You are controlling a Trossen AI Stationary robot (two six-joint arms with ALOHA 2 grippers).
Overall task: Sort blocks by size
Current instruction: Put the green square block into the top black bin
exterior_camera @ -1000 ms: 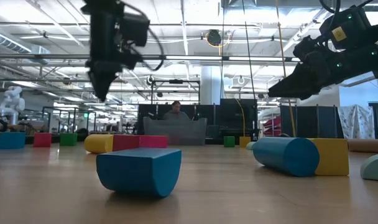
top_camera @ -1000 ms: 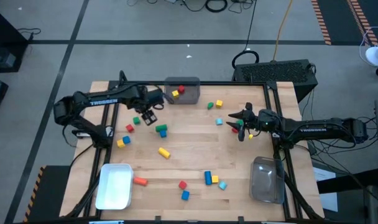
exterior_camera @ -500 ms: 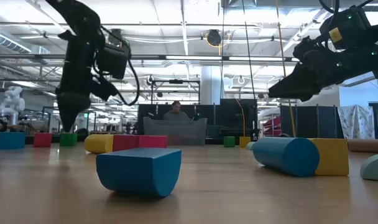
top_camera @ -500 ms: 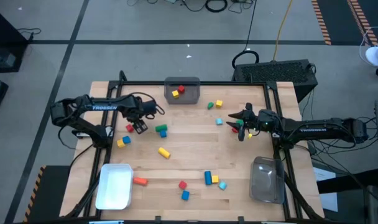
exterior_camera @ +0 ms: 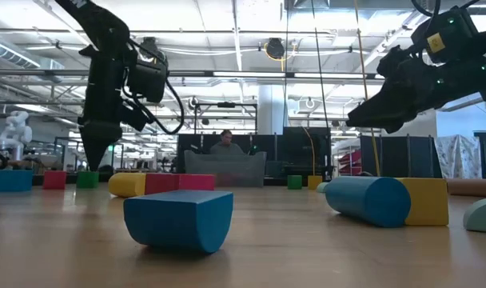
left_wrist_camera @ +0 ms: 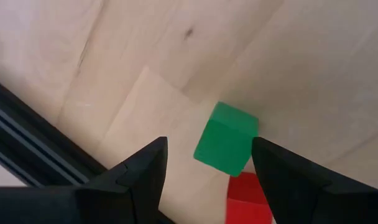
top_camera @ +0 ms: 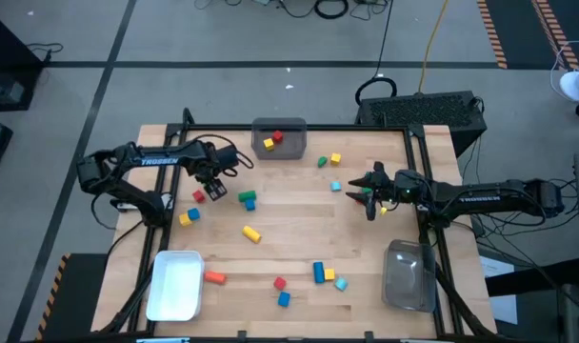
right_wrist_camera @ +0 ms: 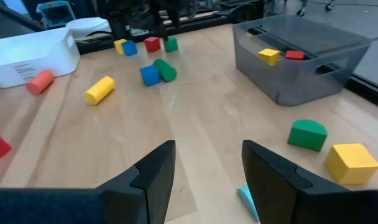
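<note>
My left gripper lowers its fingers, before closing on the green cube (left_wrist_camera: 226, 138). The small cube sits below the fingers, so closing now would miss it.
My left gripper (left_wrist_camera: 204, 168) is open and points down over a small green cube (left_wrist_camera: 226, 138) at the table's left side, just above it, and touches nothing. In the high view the gripper (top_camera: 213, 187) covers the cube. A red cube (left_wrist_camera: 248, 199) lies right beside the green one. My right gripper (top_camera: 367, 196) is open and empty, held above the table's right half. More coloured blocks lie scattered on the wood: a green and a blue one (top_camera: 247, 198), a yellow cylinder (top_camera: 250, 232), a blue bar (top_camera: 318, 272).
A grey bin (top_camera: 291, 151) at the far edge holds a yellow and a red block. A white bin (top_camera: 175, 284) stands near left, a clear bin (top_camera: 409, 274) near right. A yellow and a blue cube (top_camera: 189, 216) lie near my left gripper. A person sits beyond the table (exterior_camera: 225, 144).
My left gripper has gone toward the table's left edge and come down, from beside the grey bin to just above the green cube. My right gripper has barely shifted. No block has moved.
</note>
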